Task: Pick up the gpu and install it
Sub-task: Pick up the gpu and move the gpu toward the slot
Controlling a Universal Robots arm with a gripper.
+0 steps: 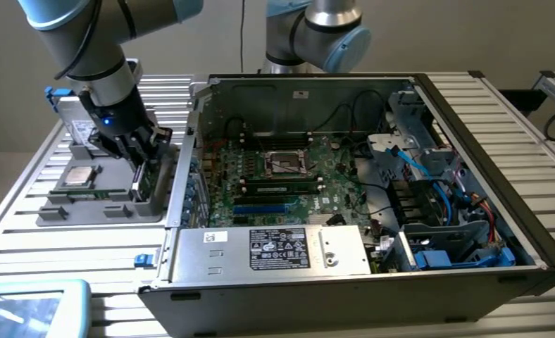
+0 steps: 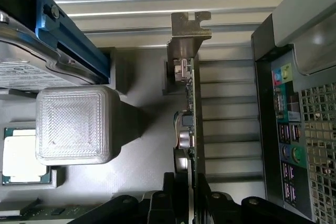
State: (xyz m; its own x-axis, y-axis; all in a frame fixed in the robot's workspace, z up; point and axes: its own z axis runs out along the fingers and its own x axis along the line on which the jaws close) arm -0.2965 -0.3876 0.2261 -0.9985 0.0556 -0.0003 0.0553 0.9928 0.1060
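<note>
My gripper will lift the GPU next by its exposed upper edge (image 1: 146,167), because the tray's slot (image 1: 146,205) surrounds the GPU's lower edge.
The gpu (image 1: 145,177) stands on edge in a slot of the grey parts tray (image 1: 99,210), to the exterior view's left of the open computer case (image 1: 465,211). In the wrist view the gpu (image 2: 190,98) is seen edge-on: a thin green board with a silver bracket at its far end. My gripper (image 1: 142,156) is lowered over the card. In the wrist view the gripper (image 2: 188,198) is closed on the card, with its black fingers (image 2: 169,195) gripping the card's near end.
The tray also holds a silver hard drive (image 1: 75,128) in a blue bracket and a processor chip (image 1: 78,176). A grey raised block (image 2: 73,124) stands beside the card. The case wall with rear ports (image 2: 294,129) runs close along the tray. The arm's base (image 1: 315,35) stands behind the case.
</note>
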